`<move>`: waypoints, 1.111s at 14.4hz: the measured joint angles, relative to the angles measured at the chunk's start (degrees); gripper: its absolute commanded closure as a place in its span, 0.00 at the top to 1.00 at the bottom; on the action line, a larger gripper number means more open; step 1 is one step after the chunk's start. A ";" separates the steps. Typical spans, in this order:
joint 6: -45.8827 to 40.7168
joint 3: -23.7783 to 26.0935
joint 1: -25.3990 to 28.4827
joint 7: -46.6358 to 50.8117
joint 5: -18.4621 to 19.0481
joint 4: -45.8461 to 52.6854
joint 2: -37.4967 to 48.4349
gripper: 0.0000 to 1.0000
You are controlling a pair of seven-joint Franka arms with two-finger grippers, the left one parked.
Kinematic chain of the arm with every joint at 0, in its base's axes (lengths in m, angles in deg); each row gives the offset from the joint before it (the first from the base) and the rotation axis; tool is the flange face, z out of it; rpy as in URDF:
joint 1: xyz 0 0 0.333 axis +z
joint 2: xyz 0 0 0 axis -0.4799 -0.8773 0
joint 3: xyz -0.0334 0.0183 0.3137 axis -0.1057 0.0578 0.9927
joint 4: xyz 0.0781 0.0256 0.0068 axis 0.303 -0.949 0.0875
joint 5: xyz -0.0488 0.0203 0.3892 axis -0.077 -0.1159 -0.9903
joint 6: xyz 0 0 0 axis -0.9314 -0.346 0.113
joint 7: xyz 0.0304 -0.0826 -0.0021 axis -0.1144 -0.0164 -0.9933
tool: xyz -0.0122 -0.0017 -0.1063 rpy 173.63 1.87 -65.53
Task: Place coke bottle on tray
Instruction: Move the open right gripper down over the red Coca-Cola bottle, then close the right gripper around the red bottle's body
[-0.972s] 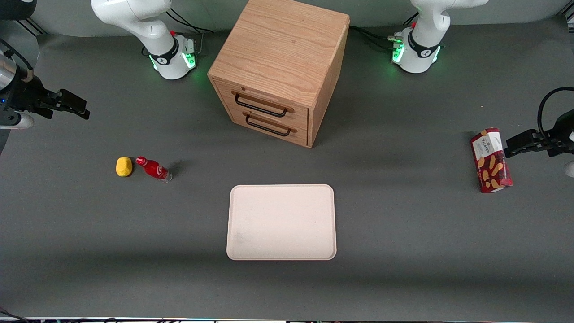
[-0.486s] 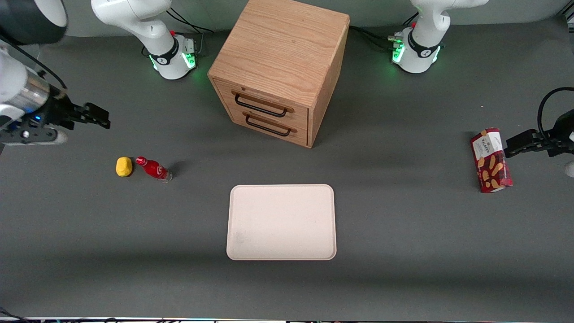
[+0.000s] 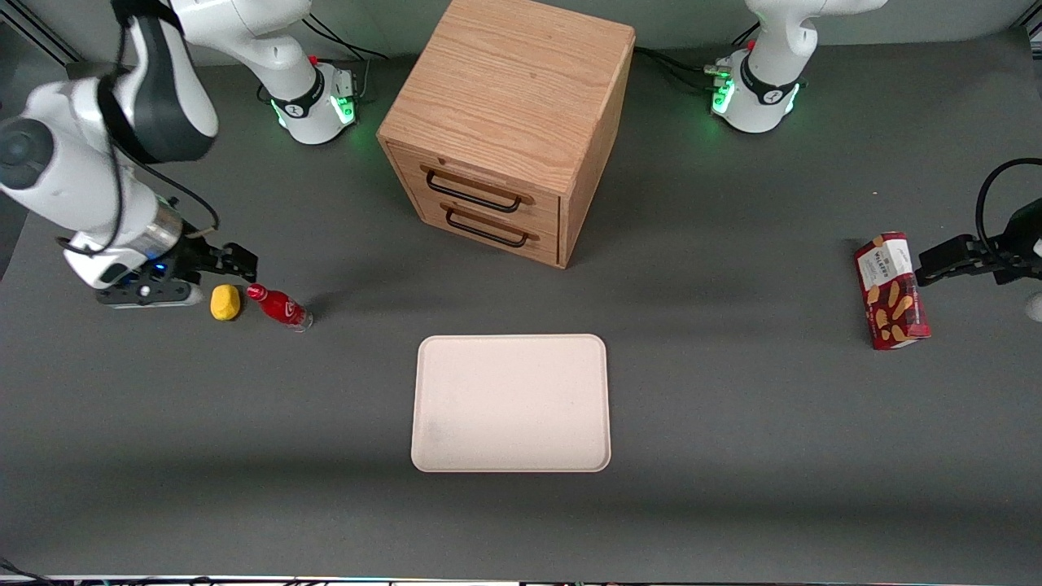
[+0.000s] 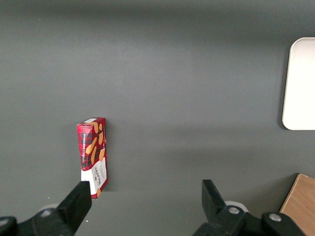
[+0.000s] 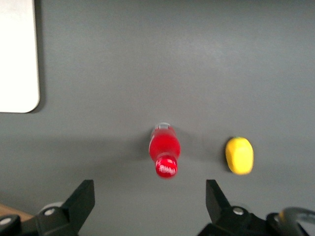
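Note:
To place the coke bottle on the tray, my right gripper will next grab the bottle by its red body.
The coke bottle, tiny and red with a red cap and a clear base, stands on the grey table toward the working arm's end; it also shows in the right wrist view. The pale beige-pink tray lies flat nearer the front camera than the wooden cabinet, with its corner in the right wrist view. My right gripper hangs open and empty above the table, a little farther from the front camera than the bottle and the yellow lump. In the right wrist view the gripper has its jaws wide apart with nothing between them.
A yellow lump lies right beside the bottle, also in the right wrist view. The wooden cabinet with two drawers stands at the table's middle. A red snack box lies toward the parked arm's end.
My right arm has swung in from the table's end and come down toward the bottle and the yellow lump. The bottle, lump and tray have not moved.

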 measured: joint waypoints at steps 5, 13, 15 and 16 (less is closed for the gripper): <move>11.44 -0.13 -0.04 -0.12 0.00 -7.52 -2.77 1.00; 16.29 -0.68 -0.26 -1.21 0.00 -10.14 -4.64 0.91; 16.31 -0.96 -0.31 -1.72 0.00 -10.25 -4.64 0.86; 16.31 -0.99 -0.35 -1.81 0.00 -10.32 -4.64 0.81</move>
